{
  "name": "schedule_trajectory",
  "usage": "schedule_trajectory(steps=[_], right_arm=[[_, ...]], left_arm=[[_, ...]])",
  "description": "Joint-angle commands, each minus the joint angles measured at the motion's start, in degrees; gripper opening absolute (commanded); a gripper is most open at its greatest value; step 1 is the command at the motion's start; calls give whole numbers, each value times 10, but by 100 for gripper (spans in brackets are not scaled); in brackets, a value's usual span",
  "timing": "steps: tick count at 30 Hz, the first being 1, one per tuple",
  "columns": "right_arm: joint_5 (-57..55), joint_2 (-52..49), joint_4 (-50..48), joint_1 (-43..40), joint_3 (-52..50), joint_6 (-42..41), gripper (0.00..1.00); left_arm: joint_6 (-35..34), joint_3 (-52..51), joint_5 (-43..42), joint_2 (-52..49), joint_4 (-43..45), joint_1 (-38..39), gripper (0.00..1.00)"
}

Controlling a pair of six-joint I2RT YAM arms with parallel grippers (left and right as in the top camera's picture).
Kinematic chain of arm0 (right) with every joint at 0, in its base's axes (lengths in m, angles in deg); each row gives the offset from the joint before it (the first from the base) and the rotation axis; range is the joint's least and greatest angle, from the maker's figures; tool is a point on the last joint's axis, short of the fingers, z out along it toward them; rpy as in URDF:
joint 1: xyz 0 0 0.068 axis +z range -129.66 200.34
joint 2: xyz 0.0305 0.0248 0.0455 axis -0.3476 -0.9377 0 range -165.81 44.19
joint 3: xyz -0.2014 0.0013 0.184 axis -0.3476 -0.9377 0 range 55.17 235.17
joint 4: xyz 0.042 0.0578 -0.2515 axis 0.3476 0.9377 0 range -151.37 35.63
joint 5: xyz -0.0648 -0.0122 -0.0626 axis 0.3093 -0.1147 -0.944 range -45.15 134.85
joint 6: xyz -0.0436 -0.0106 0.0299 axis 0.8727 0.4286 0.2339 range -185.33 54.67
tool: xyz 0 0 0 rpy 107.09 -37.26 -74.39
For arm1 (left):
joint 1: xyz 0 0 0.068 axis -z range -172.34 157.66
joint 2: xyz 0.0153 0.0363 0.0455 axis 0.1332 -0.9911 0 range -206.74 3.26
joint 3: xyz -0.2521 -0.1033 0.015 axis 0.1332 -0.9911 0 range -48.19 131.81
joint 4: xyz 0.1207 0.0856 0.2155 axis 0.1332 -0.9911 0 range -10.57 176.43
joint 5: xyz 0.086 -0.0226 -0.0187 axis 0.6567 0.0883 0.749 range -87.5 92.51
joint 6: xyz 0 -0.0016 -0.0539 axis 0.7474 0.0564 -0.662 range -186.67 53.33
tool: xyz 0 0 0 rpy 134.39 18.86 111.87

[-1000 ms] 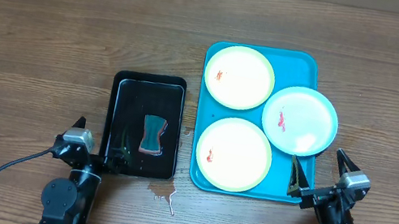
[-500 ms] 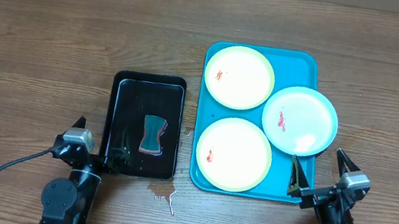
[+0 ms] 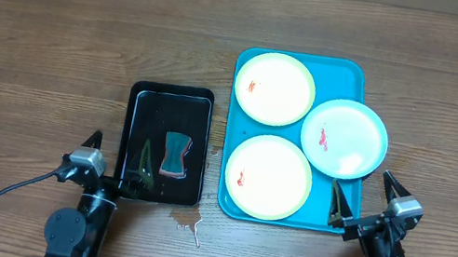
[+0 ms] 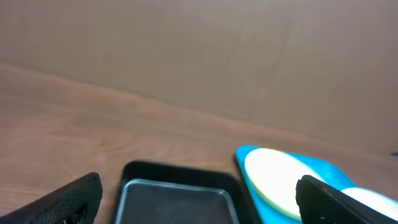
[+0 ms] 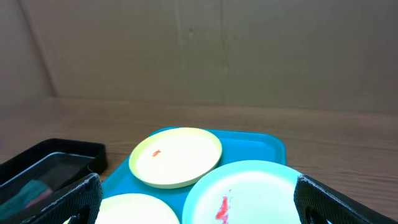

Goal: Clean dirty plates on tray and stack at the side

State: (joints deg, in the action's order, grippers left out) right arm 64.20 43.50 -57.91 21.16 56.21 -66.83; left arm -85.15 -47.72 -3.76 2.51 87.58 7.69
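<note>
The left gripper next needs to grab the sponge by its teal layer at the narrow middle, so the red layer stays free to wipe plates.
The turquoise tray [image 3: 344, 73] holds three plates, each with a small red smear. One yellow-green plate [image 3: 274, 88] lies at the far end and another [image 3: 268, 177] at the near end. The light blue plate [image 3: 344, 138] overlaps the tray's right rim. My right gripper [image 3: 365, 198] stands open at the tray's near right corner, and its wrist view looks over the blue plate [image 5: 249, 193] and the far plate [image 5: 177, 155]. My left gripper [image 3: 118, 154] is open at the near left corner of the black tray [image 3: 136, 131], holding nothing.
In the black tray lies a sponge [image 3: 175, 155] with teal and red layers. On the wood just in front of that tray there is a small wet patch [image 3: 189, 224]. A brown wall [image 5: 199, 50] rises behind the table.
The left gripper's inner finger now shows over the black tray's near left corner. The right gripper has shifted very slightly. The plates have not moved.
</note>
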Motion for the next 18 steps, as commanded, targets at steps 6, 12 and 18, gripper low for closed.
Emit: schedule_trajectory(steps=[6, 12, 18], right_arm=[[43, -3, 10, -2, 78, -7, 100], [43, -97, 114, -2, 239, -7, 100], [43, -293, 316, -2, 464, -6, 100]], left_arm=[[14, 92, -33, -15, -57, 4, 100], [52, 246, -23, -147, -172, 4, 100], [52, 456, -72, -369, -327, 4, 100]])
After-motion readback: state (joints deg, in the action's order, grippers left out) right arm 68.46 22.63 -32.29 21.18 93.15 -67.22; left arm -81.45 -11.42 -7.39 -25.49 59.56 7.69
